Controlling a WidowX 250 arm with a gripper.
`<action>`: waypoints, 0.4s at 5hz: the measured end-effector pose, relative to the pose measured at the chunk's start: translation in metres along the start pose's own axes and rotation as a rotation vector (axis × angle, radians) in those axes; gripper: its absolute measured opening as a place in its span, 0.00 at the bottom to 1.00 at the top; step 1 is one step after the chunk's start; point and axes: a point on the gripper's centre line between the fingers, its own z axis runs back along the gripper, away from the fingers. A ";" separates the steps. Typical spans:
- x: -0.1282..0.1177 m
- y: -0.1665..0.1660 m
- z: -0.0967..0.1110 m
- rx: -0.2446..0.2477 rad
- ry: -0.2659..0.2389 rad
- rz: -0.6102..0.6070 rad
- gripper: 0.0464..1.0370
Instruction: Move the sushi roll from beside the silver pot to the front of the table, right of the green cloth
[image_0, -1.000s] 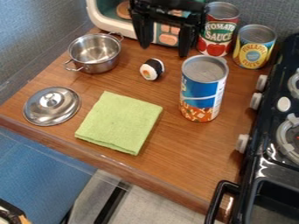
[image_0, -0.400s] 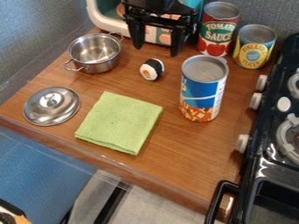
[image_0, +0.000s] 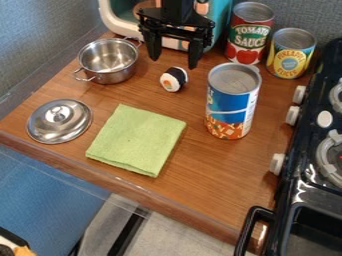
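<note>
The gripper will next grab the sushi roll (image_0: 174, 79) by its black wrapped side, so that it can lift the roll off the wooden counter.
The black gripper (image_0: 174, 62) hangs open at the top of the view, its two fingers spread and nothing between them. Just below the fingers, a small sushi roll (image_0: 174, 79) in black and white with an orange centre rests on the wooden counter. To its left stands a steel pot (image_0: 109, 61) with two handles. A blue can (image_0: 231, 101) with an orange base stands to the roll's right. Nearer the front, a folded green cloth (image_0: 137, 140) lies flat, and the pot lid (image_0: 59, 121) is left of it, knob up.
Behind the gripper is a teal and white toy oven (image_0: 123, 21). A red tomato can (image_0: 249, 33) and a yellow pineapple can (image_0: 291, 53) stand at the back right. The black stove (image_0: 310, 165) runs along the right edge, and the wooden counter (image_0: 207, 195) ends at the front.
The gripper has moved a little to the left and slightly down, closer above the sushi roll. Its fingers remain apart, and the objects on the counter have kept their places.
</note>
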 end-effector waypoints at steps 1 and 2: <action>0.008 0.001 -0.014 -0.001 -0.003 -0.025 0.96; 0.014 0.004 -0.032 0.007 0.029 -0.047 0.96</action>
